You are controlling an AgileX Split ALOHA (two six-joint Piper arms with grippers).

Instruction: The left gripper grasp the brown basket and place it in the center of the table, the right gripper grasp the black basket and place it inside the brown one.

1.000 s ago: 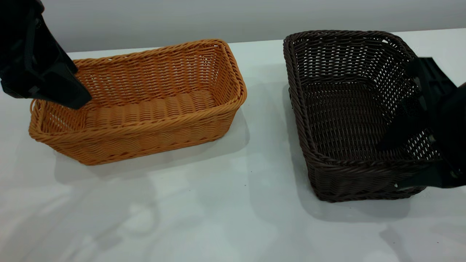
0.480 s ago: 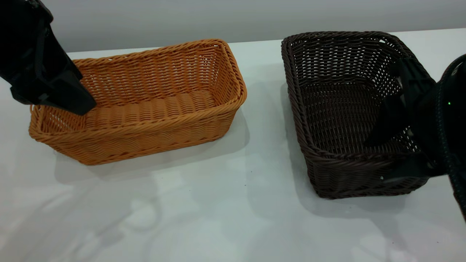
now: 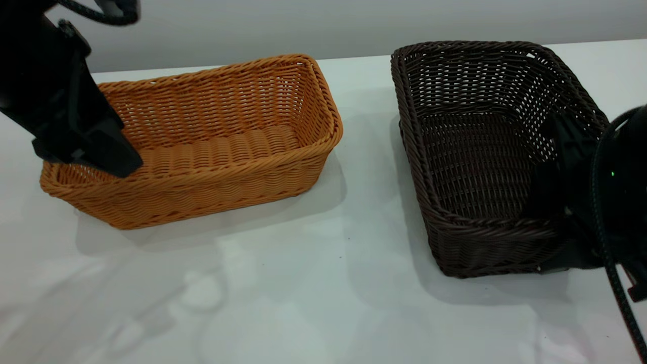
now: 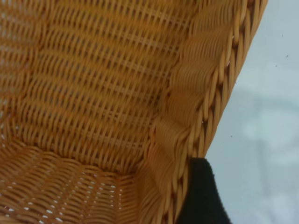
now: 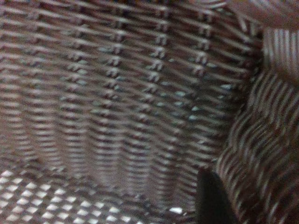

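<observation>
My left gripper needs to pinch the brown basket by the braided rim of its long side (image 3: 134, 182) (image 4: 187, 161) next, because the basket is far wider than my fingers.
The brown basket (image 3: 227, 151) sits at the left of the white table (image 3: 323, 283). My left gripper (image 3: 96, 156) is low over its left end. In the left wrist view one black finger (image 4: 201, 196) stands just outside the braided rim of the brown basket (image 4: 103, 93); the other finger is hidden. The black basket (image 3: 470, 151) sits at the right. My right gripper (image 3: 548, 230) is open and straddles its near right wall, with one finger (image 3: 548, 187) inside and one outside. The inner finger (image 5: 210, 198) shows against the black basket's weave (image 5: 117, 93).
A wide strip of bare table lies between the two baskets and in front of them. A grey wall runs behind the table's far edge (image 3: 364, 58). The right arm's braided cable (image 3: 614, 283) hangs at the right edge.
My left gripper has come down and a little rightward over the brown basket's left end. My right gripper has moved left and lower onto the black basket's wall. The black basket shifted slightly.
</observation>
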